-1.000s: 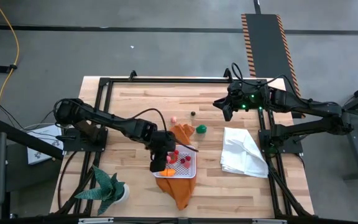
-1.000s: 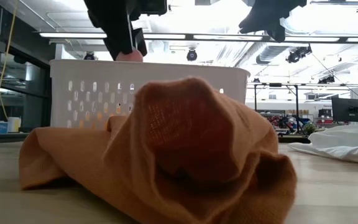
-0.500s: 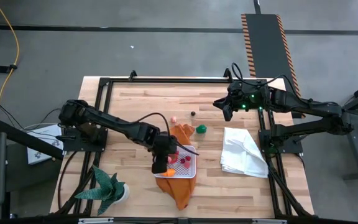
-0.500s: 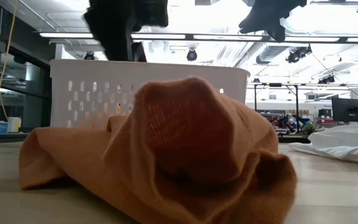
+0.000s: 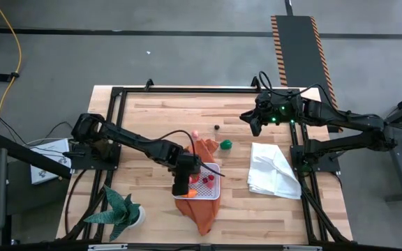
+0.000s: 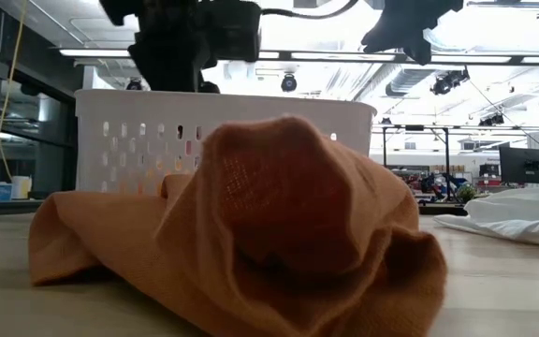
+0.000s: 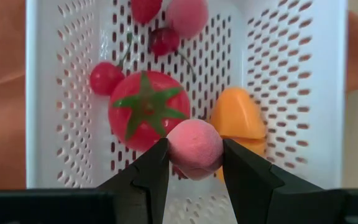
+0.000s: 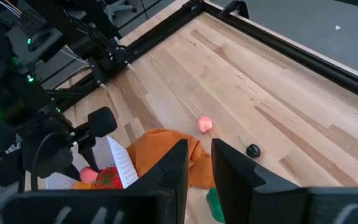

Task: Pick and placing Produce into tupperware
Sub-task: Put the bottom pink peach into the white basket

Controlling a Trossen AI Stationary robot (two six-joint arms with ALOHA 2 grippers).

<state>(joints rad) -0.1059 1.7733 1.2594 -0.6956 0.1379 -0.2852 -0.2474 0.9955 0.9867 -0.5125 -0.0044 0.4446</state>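
The pink fruit (image 7: 195, 149) hangs low inside the tupperware's sides beside the red tomato (image 7: 146, 109), so it is time for my left gripper to let go of the fruit.
The white perforated tupperware (image 5: 217, 183) stands on an orange cloth (image 5: 202, 216) at the table's middle. In the left wrist view its floor (image 7: 42, 93) holds a red tomato (image 7: 146, 109), cherries (image 7: 104, 78), an orange piece (image 7: 238, 118) and a pink fruit (image 7: 188, 15). My left gripper (image 7: 194, 158) hangs over the container's left side (image 5: 184, 187), shut on a pink round fruit (image 7: 194, 148). My right gripper (image 5: 252, 124) waits above the far right of the table, its fingers a narrow gap apart (image 8: 199, 168). A pink fruit (image 5: 195, 133), a small dark one (image 5: 216, 127) and a green one (image 5: 225, 145) lie on the wood. My left gripper pinches the pink round fruit by its two opposite sides (image 7: 174, 149) between its two fingers. The fingers come from above, pointing down. The fruit is lifted clear, above the container's floor beside the tomato and the orange piece.
A crumpled white cloth (image 5: 274, 171) lies at the right. A green spiky potted plant (image 5: 121, 213) stands at the near left corner. The orange cloth bulges up in front of the container in the low view (image 6: 279, 215). A black frame (image 5: 187, 90) borders the table.
My left gripper has gone down a little toward the container, still shut on the pink fruit.
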